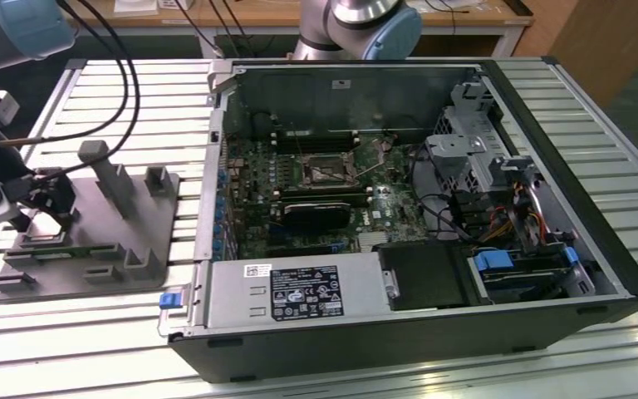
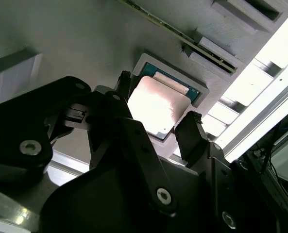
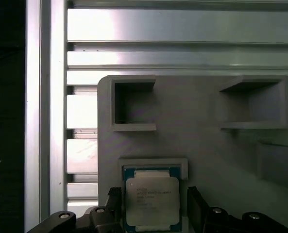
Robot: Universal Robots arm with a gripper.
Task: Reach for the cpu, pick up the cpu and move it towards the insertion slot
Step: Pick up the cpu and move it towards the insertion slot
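Note:
I should close my gripper now and would hold the CPU (image 3: pixel 152 201), because my fingers are beside the CPU's side edges, at the grey fixture plate's hollow (image 3: pixel 153 162).
The cpu (image 3: pixel 152 201), a flat square chip with a silvery top, lies in a shallow square recess of the grey fixture plate (image 3: pixel 207 145). My gripper (image 3: pixel 152 206) is open, with one dark finger on each side of the chip, close to its edges. In the second wrist view the cpu (image 2: pixel 156 109) shows bright between the two fingertips (image 2: pixel 191 127). In the exterior view my gripper (image 1: pixel 44 218) hangs low over the fixture plate (image 1: pixel 130 229) at that view's left. The insertion slot (image 1: pixel 327 169) sits on the motherboard inside the open computer case (image 1: pixel 563 208), far from the gripper.
Upright grey fixture blocks (image 1: pixel 109 179) stand on the plate close to the gripper. A long black card (image 1: pixel 316 214) lies below the slot, and a power supply (image 1: pixel 296 293) fills the case's near side. Cables (image 1: pixel 120 75) trail from the arm. The slatted metal table (image 1: pixel 76 332) surrounds everything.

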